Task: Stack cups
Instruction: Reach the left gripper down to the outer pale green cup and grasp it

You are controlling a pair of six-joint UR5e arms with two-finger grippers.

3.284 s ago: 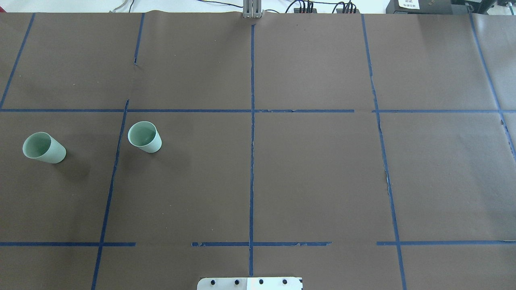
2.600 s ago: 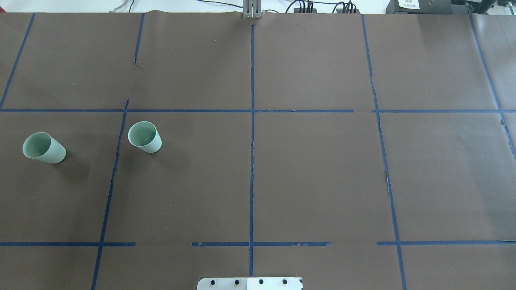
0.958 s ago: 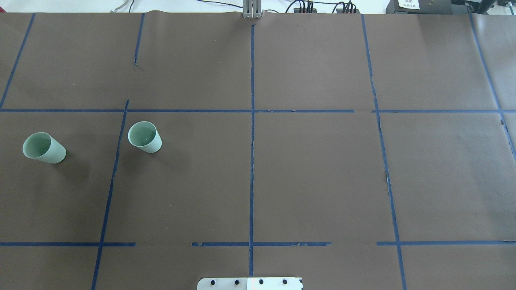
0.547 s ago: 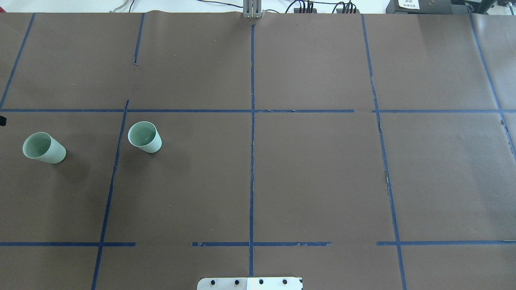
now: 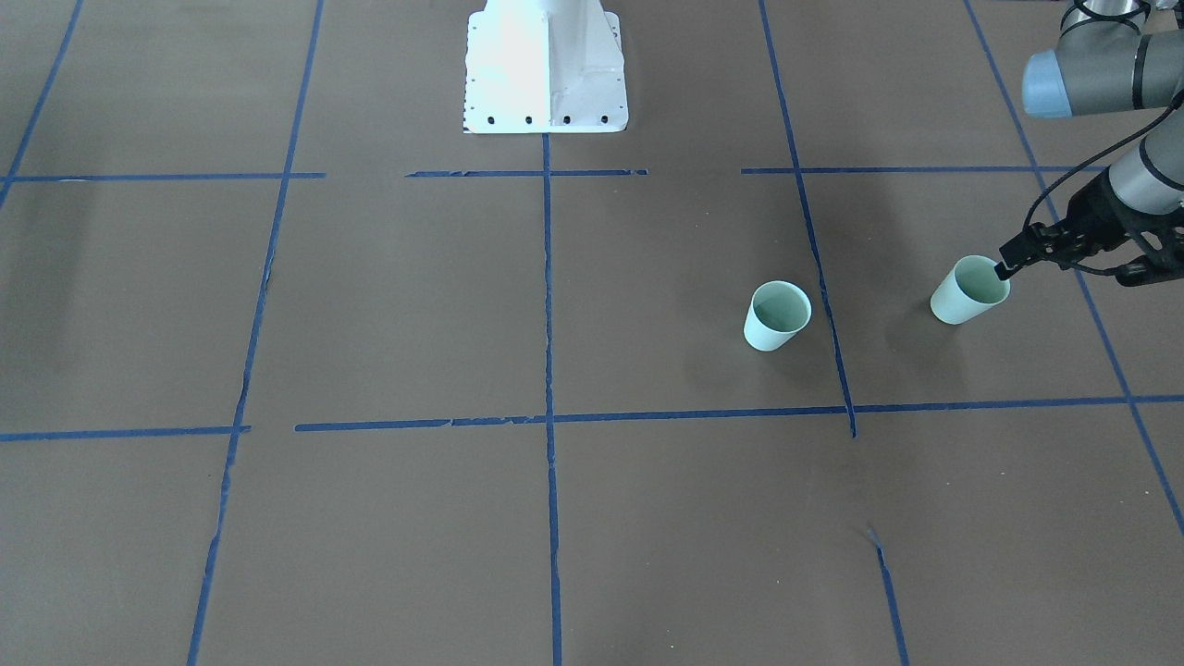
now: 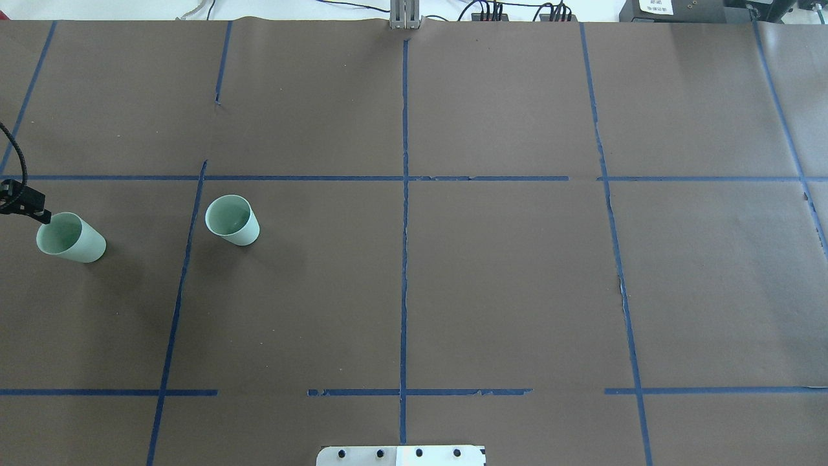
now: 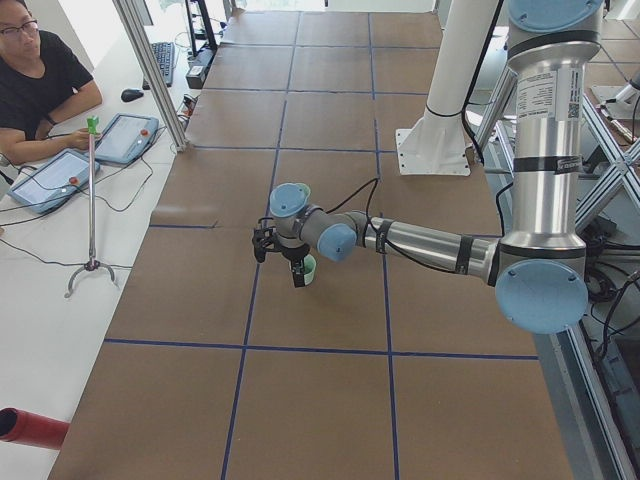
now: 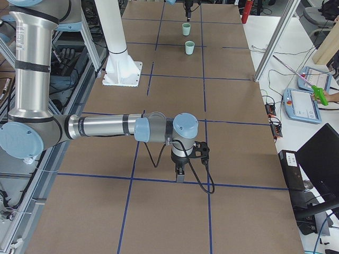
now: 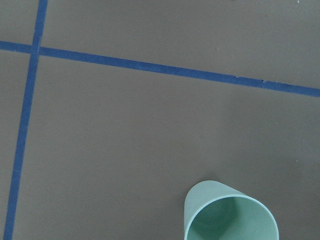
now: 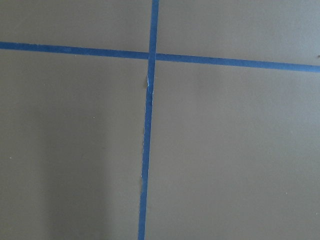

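The mint-green cup is beneath my left wrist. My left gripper needs to grab it next by its rim, so that I can stack the cups.
Two pale mint-green cups stand upright and apart on the brown table. The outer cup is near the table's left end, and the inner cup stands to its right. My left gripper is open and hovers just left of the outer cup, one finger by its rim. The left wrist view shows that cup at its bottom edge. My right gripper shows only in the exterior right view, far from the cups; I cannot tell its state.
Blue tape lines divide the brown paper cover into squares. The robot's white base plate sits at the near middle edge. An operator with tablets sits beyond the table's far side.
My left gripper has come into the overhead view from the left edge and now sits beside the outer cup's rim. Both cups are where they were.
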